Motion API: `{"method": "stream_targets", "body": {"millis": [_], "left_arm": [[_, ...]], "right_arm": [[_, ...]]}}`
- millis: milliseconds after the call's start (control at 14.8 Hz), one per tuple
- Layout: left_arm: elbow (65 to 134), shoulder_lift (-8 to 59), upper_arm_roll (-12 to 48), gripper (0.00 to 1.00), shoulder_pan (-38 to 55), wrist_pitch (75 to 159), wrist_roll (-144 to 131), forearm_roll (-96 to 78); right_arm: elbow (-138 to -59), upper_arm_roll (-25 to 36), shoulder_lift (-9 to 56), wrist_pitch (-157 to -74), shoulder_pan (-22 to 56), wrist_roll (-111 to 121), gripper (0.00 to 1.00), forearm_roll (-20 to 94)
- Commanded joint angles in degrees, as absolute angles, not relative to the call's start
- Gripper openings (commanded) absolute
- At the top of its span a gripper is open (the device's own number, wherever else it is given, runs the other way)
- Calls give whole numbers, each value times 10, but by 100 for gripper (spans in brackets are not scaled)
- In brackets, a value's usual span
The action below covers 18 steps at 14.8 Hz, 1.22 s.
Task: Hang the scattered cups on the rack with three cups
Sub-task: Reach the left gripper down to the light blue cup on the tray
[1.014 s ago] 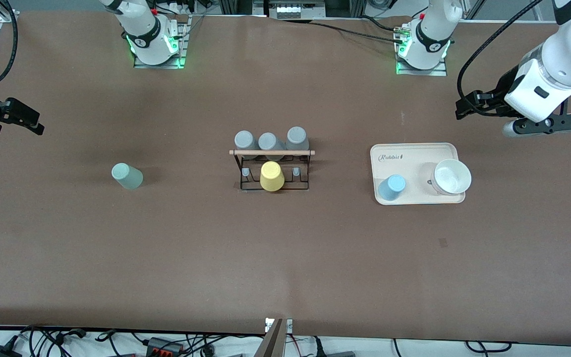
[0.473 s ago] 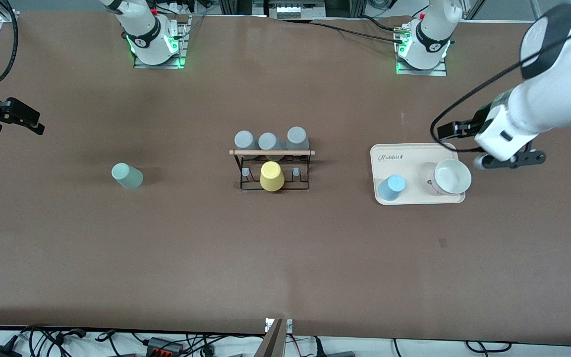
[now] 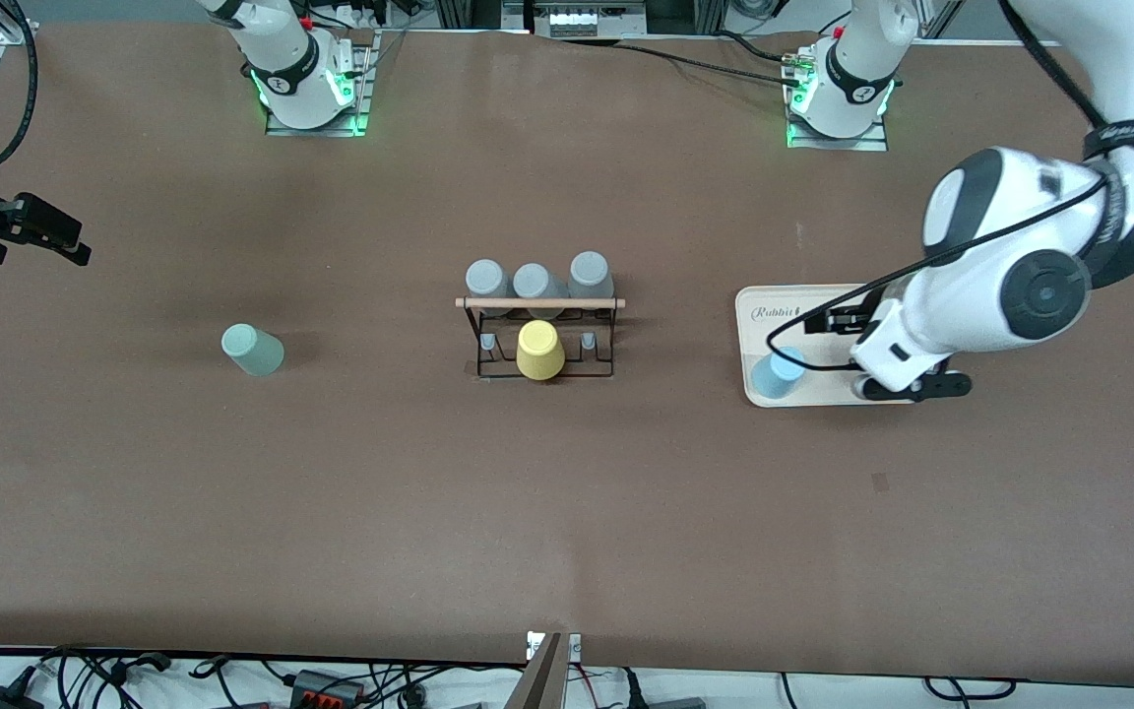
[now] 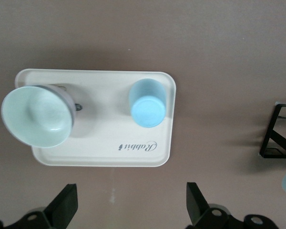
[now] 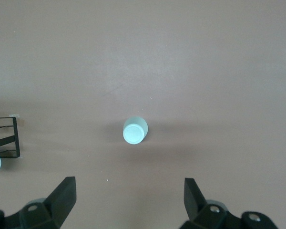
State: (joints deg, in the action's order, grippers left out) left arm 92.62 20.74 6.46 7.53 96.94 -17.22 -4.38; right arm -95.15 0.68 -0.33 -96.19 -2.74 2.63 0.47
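My left gripper is going to grab the side of the light blue cup near the cup's closed base next, so it can hang the cup on the black wire rack.
A pale sage green cup stands upside down on the bare table toward the right arm's end. A light blue cup stands upside down on a cream tray. The black wire rack with a wooden rod stands mid-table; its corner shows in both wrist views. My left gripper hangs open over the tray, apart from the blue cup. My right gripper waits open, high above the green cup's end of the table.
Three grey cups and a yellow cup sit upside down on the rack. A pale bowl rests on the tray beside the blue cup; the left arm hides it in the front view.
The left arm has swung in from the table's end and down over the tray, covering the bowl in the front view. The right arm and all cups have stayed put.
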Motion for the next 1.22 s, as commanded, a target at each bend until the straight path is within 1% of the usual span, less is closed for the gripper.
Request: {"method": "stream_targets", "body": {"millis": [0, 135, 203, 541, 878, 1149], "left_arm": [[981, 207, 70, 100, 91, 1028, -193, -15], [1029, 206, 71, 100, 99, 1072, -194, -11], [1035, 207, 71, 100, 99, 1082, -194, -10], [1035, 253, 71, 100, 98, 1120, -194, 3], [1034, 274, 70, 100, 93, 1156, -194, 23], [1034, 287, 71, 100, 95, 1162, -195, 23]], "right_arm": [[-948, 3, -5, -956, -27, 27, 100, -2], [-948, 3, -5, -959, -28, 28, 100, -1], [-948, 3, -4, -959, -28, 28, 100, -1], [-948, 4, 2, -960, -29, 31, 100, -4], [-954, 5, 6, -975, -33, 31, 100, -10], [-953, 4, 5, -976, -30, 30, 100, -15]]}}
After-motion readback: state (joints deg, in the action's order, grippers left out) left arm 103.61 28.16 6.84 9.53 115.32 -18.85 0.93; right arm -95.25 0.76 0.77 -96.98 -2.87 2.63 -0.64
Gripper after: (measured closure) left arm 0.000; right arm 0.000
